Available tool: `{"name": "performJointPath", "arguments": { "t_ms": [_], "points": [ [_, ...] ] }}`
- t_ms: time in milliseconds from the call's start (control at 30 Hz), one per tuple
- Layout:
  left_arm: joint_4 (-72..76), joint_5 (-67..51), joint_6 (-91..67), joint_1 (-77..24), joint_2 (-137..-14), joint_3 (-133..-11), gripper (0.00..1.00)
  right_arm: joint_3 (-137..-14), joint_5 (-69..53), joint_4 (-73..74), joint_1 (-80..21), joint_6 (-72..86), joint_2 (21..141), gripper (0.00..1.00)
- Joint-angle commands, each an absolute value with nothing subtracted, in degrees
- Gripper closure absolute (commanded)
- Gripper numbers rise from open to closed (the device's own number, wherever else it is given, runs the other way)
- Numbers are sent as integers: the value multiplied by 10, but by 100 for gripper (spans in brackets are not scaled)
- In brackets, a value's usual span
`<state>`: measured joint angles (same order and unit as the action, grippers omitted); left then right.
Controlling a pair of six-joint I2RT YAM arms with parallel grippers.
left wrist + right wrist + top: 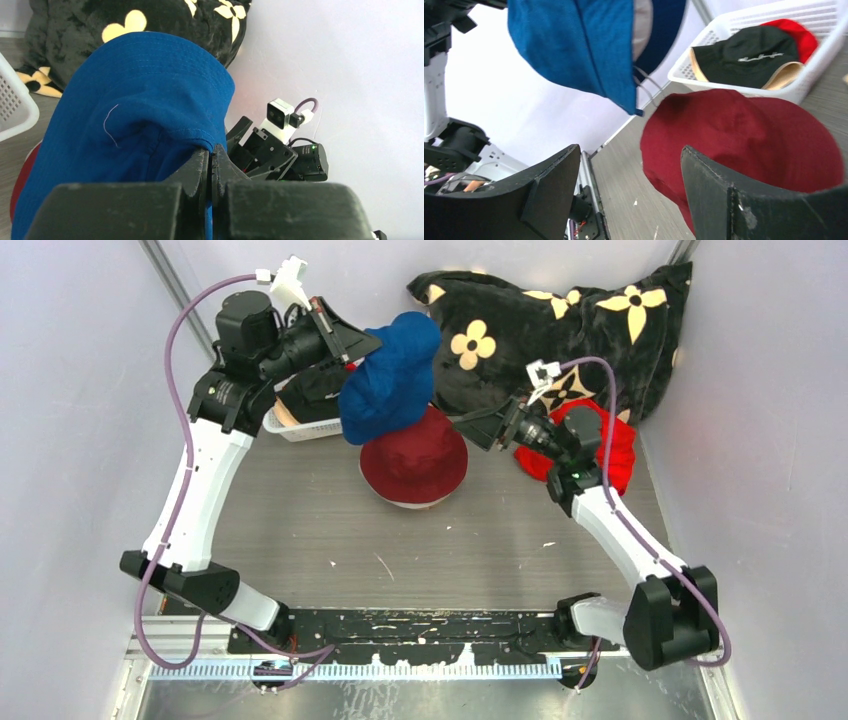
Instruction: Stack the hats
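Observation:
My right gripper is going to grab the blue hat's free brim edge (422, 408) (631, 102), opposite my left gripper. It will then open the blue hat and stack it over the dark red hat.
My left gripper (365, 343) (211, 152) is shut on the brim of the blue hat (390, 375) (145, 105) and holds it hanging in the air above the dark red hat (415, 468) (749, 140). The dark red hat lies crown up on the table, with a pale edge showing under its near brim. My right gripper (470, 427) (629, 150) is open and empty, just right of the dark red hat and pointing at it. The blue hat also hangs at the top of the right wrist view (584, 45). A black hat (315, 390) (744, 55) lies in the basket.
A white basket (300, 428) (734, 75) stands at the back left, with a bright red piece (794, 32) behind the black hat. A bright red fabric thing (620, 450) lies under my right arm. The black cushion with cream flowers (560, 325) (150, 20) leans at the back right.

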<state>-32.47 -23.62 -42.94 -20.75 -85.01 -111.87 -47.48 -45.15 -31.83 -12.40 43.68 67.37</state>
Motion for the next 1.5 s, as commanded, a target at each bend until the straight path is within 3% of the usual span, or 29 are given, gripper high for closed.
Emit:
{"name": "performJointPath", "arguments": {
  "t_ms": [0, 367, 500, 567, 700, 800, 1167, 1467],
  "points": [
    [-267, -229, -437, -216, -866, -1134, 100, -525, -434, -387, -168, 440, 722, 23],
    [-262, -237, -439, -220, -905, -1156, 100, -614, -428, -443, -193, 452, 861, 23],
    [-259, -238, -440, -220, -909, -1156, 100, -636, -434, -454, -201, 459, 894, 28],
    [-261, -237, -437, -220, -911, -1157, 100, -640, -435, -463, -203, 465, 901, 40],
    [-275, -222, -425, -220, -912, -1170, 100, -637, -434, -471, -203, 474, 890, 83],
    [-303, -196, -403, -220, -915, -1196, 100, -637, -432, -460, -204, 475, 870, 98],
    [-460, -61, -306, -217, -951, -1321, 100, -729, -452, -426, -248, 524, 865, 99],
    [-524, -55, -283, -194, -969, -1338, 100, -776, -434, -397, -305, 535, 905, 99]
  ]
}}
